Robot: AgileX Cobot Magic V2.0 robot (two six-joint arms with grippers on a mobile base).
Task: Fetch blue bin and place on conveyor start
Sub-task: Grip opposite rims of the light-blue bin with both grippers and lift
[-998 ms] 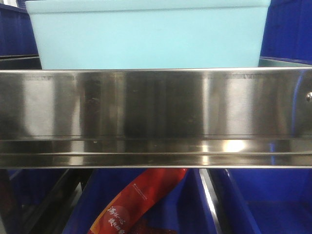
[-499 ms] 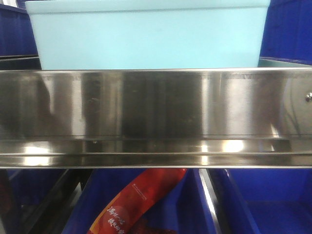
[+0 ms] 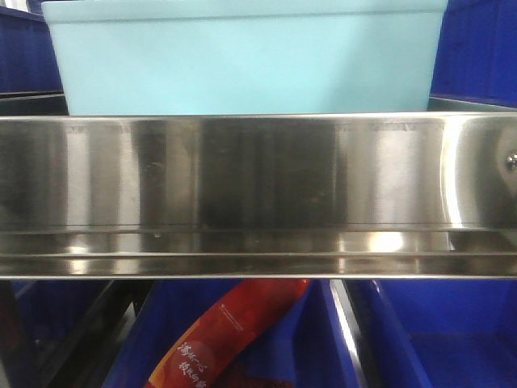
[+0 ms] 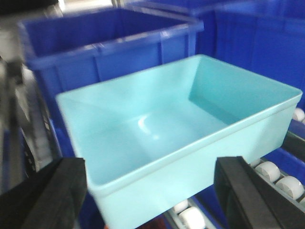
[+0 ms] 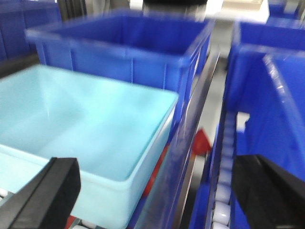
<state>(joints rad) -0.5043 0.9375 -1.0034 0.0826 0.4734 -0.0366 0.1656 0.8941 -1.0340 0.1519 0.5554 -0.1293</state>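
The blue bin has to be fetched for the conveyor start, so my left gripper will grab the bin's rim next.
The blue bin [image 3: 242,61], a pale aqua tub, stands empty on a roller shelf behind a steel rail. In the left wrist view the blue bin [image 4: 157,129] lies just beyond my left gripper [image 4: 150,195], which is open, with its black fingers [image 4: 47,195] spread wider than the bin's near corner and not touching it. My right gripper [image 5: 159,195] is open too. It hovers at the right end of the blue bin [image 5: 71,124], left finger [image 5: 47,191] over the near wall, right finger over the neighbouring lane. The conveyor start is out of view.
A shiny stainless-steel rail [image 3: 258,194] runs across in front of the shelf. Dark blue bins [image 4: 109,43] [image 5: 128,43] crowd behind and beside the aqua tub. White rollers [image 4: 271,171] carry it. A red package [image 3: 226,331] lies in a blue bin below.
Only the reflections on the steel rail have shifted. The aqua bin stands where it was.
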